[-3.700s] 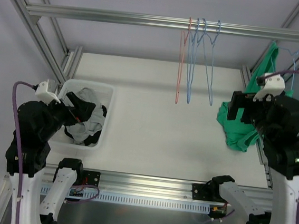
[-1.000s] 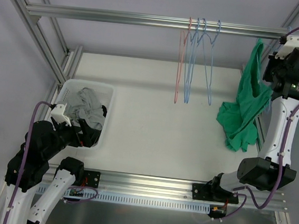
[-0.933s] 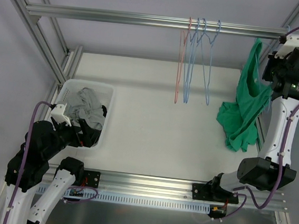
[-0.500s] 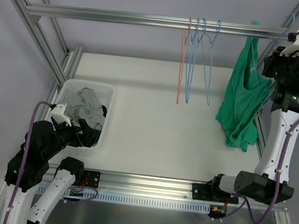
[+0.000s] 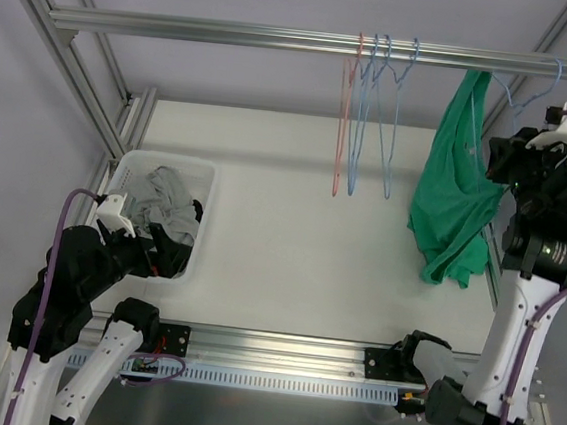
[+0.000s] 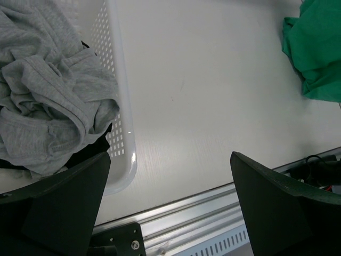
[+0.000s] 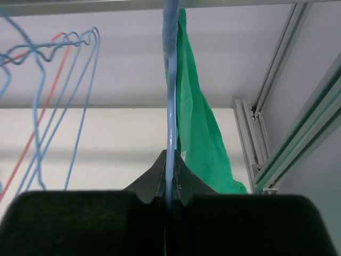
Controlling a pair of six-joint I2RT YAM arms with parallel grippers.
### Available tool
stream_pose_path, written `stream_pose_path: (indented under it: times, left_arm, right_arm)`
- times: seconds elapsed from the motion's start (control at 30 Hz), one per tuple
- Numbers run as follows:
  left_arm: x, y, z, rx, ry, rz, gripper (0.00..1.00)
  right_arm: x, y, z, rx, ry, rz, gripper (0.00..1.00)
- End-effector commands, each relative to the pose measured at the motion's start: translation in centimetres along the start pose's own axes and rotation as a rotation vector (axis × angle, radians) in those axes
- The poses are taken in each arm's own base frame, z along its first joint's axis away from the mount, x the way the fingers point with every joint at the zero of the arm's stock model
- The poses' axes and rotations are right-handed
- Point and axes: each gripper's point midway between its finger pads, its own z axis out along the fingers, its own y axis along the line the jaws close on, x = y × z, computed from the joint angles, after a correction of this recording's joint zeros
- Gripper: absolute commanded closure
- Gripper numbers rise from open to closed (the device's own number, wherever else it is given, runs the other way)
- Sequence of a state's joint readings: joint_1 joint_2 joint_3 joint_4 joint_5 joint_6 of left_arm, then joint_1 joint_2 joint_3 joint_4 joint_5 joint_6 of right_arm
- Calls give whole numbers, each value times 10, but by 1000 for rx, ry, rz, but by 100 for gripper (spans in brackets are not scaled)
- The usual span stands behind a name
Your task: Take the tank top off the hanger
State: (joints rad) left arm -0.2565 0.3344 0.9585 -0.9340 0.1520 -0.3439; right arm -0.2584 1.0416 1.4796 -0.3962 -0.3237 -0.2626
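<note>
I need to pull the tank top off the hanger, so next my left gripper should grab the green tank top (image 5: 449,202) (image 6: 319,44) by its cloth rather than the hanger's wire.
The green tank top (image 5: 455,189) hangs from a blue wire hanger (image 5: 524,93) in front of the right end of the top rail, and its lower end droops to the table. My right gripper (image 5: 501,161) is shut on the hanger's wire just right of the cloth. In the right wrist view the wire (image 7: 170,80) runs up out of the closed right gripper (image 7: 170,160), with the tank top (image 7: 194,133) draped behind it. My left gripper (image 5: 154,255) stands open and holds nothing, low beside the basket; its wrist view shows the left gripper (image 6: 170,213) above the table's front edge and the tank top (image 6: 317,58) far right.
A white basket (image 5: 127,172) with grey and dark clothes sits at the left, its wall (image 6: 120,106) close to my left fingers. Four bare hangers (image 5: 374,111), one red and three blue, hang from the rail (image 5: 230,33) mid-table. Frame posts run along the right side (image 7: 277,80).
The right arm has drawn up and to the right with the hanger. The tank top now hangs off the rail, from the hanger in my right gripper. The left arm has moved down.
</note>
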Motion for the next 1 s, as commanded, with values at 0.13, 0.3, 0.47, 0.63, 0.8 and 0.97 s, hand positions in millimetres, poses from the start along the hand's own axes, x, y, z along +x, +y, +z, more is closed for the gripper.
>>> stream_pose_path:
  times: [0.13, 0.3, 0.47, 0.63, 0.8, 0.97]
  left_arm:
    - [-30, -52, -15, 231, 4, 52, 1]
    - [-52, -114, -14, 570, 34, 22, 1]
    - [-73, -145, 8, 694, 24, 12, 1]
    - [-84, -218, -4, 883, 20, 149, 1]
    - [-106, -310, -11, 965, -120, 405, 1]
    - [-135, -384, -10, 981, -236, 485, 1]
  right_arm:
    - [-4, 37, -81, -38, -111, 65, 100]
    - [21, 62, -136, -71, -46, 108, 100]
    - [22, 84, -201, -78, -63, 87, 100]
    - [19, 100, -247, -120, -67, 59, 100]
    - [-5, 114, -282, -209, -139, 35, 100]
    - [-25, 112, -310, -294, -197, 22, 100]
